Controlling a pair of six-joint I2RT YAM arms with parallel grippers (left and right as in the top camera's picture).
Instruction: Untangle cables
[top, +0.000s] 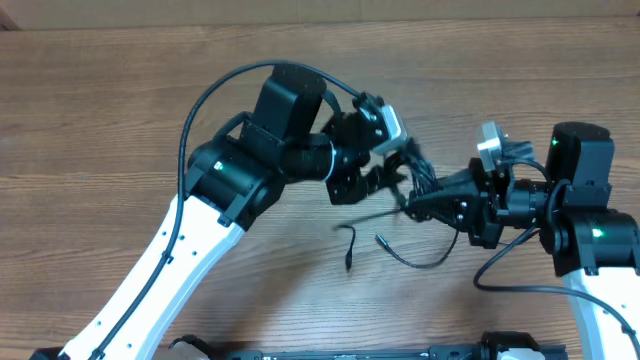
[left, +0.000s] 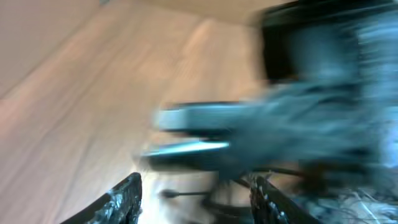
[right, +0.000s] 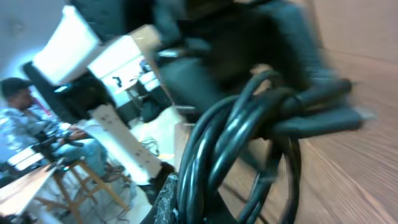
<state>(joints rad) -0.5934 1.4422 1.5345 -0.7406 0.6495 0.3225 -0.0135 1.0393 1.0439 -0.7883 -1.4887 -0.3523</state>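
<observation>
My left gripper picks up the cables by their coiled loops next, so the plug ends stay free for my right gripper to untangle.
The cables (top: 415, 262) are thin black cords bunched near the table's middle. My right gripper (top: 412, 203) is shut on the bundle. Two loose plug ends (top: 350, 252) trail down onto the wood. In the right wrist view the coiled cables (right: 230, 137) take up the lower middle of the frame, pressed against one taped finger (right: 166, 200). My left gripper (top: 390, 180) sits just left of the bundle, close to the right gripper. Its view is blurred by motion; the left gripper (left: 196, 186) stands open, and a cable plug end (left: 171, 195) lies between the fingers without touching them.
The wooden table (top: 120, 100) spreads to the left and behind both arms. The left arm (top: 230, 170) crosses from bottom left. The right arm (top: 590, 220) stands at the right edge. A dark rail (top: 400, 352) runs along the front edge.
</observation>
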